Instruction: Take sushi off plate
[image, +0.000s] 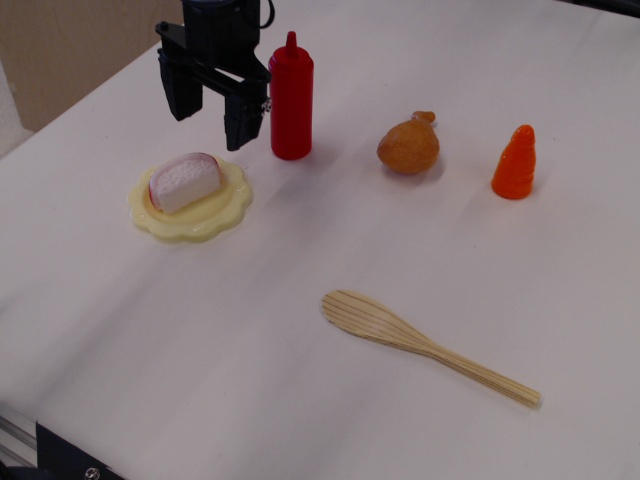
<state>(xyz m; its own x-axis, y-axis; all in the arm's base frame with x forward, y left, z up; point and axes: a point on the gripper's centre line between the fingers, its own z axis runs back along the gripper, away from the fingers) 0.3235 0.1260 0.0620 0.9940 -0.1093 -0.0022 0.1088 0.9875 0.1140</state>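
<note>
The white sushi block is next for my gripper to grab by its middle (186, 184), and then my gripper should take the sushi off the pale yellow plate (222, 212).
The sushi (186, 181), a white grainy block with a pink-red edge, lies on the pale yellow scalloped plate (222, 212) at the left of the white table. My black gripper (209, 125) hangs open and empty just behind and above the plate, its two fingers pointing down. The fingertips are above the sushi's far side and do not touch it.
A red squeeze bottle (291, 97) stands right beside the gripper on its right. A brown rounded toy with a knob (408, 146) and an orange carrot toy (516, 163) sit further right. A wooden spoon (420, 343) lies at the front.
</note>
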